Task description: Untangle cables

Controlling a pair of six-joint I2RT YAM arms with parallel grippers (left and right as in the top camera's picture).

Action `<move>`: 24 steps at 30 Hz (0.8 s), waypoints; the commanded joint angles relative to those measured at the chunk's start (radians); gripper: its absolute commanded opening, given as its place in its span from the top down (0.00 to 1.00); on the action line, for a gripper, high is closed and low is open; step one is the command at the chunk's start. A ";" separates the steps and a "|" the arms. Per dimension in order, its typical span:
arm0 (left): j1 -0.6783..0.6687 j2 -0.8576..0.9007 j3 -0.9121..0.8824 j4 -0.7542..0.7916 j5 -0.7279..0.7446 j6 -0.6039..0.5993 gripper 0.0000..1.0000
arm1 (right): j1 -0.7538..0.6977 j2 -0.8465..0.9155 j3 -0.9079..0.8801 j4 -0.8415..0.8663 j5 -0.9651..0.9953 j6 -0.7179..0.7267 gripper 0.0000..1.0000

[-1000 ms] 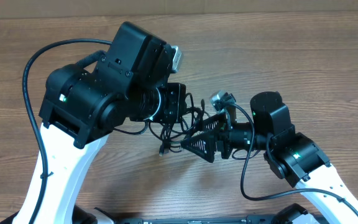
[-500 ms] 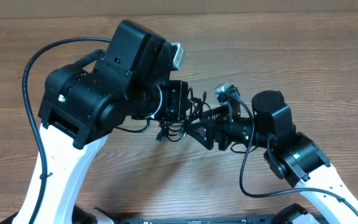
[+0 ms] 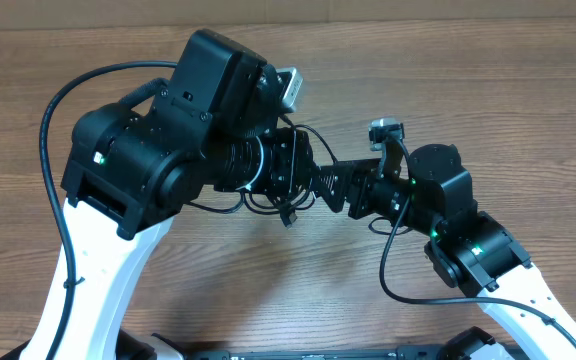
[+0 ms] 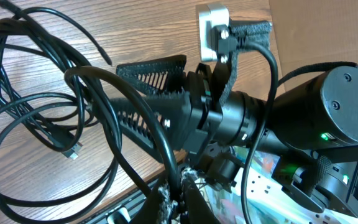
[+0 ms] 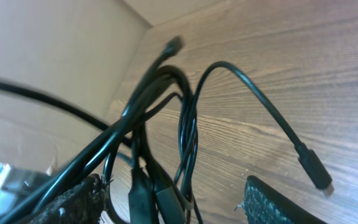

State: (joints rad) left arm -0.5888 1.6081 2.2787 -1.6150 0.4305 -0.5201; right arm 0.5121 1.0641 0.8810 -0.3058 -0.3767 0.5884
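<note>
My left gripper should keep holding the cables until the fingers of my right gripper close around them, and it needs to rise about 4 cm before letting go. Those ribbed fingers are still apart beside the cables, so it's too early to let go.
The cables [image 3: 290,203] are a tangle of thin black cords hanging between my two grippers above the wooden table [image 3: 488,90]. In the left wrist view the cables [image 4: 39,118] loop over the table at the left, one with a small plug tip [image 4: 72,151]. My left gripper [image 4: 176,200] is shut on one cable strand at the bottom edge. My right gripper [image 5: 173,196] is open; several cords and two plug bodies [image 5: 151,193] lie between its fingers, close to the left finger. Another plug end [image 5: 314,168] hangs free at the right.
My right gripper's ribbed fingers [image 4: 151,93] and its wrist camera [image 4: 211,32] fill the middle of the left wrist view. Thick arm wires [image 3: 53,100] arc beside the left arm. A cardboard wall [image 5: 42,56] stands at the table's far edge.
My right gripper has moved up and closer to the left gripper and turned its wrist. The cable bundle and its dangling plug shifted with it.
</note>
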 commanded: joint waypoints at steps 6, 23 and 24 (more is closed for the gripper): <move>-0.001 -0.030 0.028 0.037 0.039 -0.003 0.96 | 0.068 0.000 0.023 0.013 0.037 0.144 0.36; 0.001 -0.034 0.028 0.071 0.048 -0.003 0.96 | 0.200 0.171 0.023 0.040 0.070 0.094 0.96; 0.002 -0.034 0.028 0.069 0.043 -0.002 0.96 | 0.200 0.171 0.023 0.039 0.070 0.080 0.96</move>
State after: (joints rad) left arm -0.5888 1.6077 2.2787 -1.5486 0.4419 -0.5213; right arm 0.7094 1.2339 0.8810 -0.2714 -0.3176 0.7151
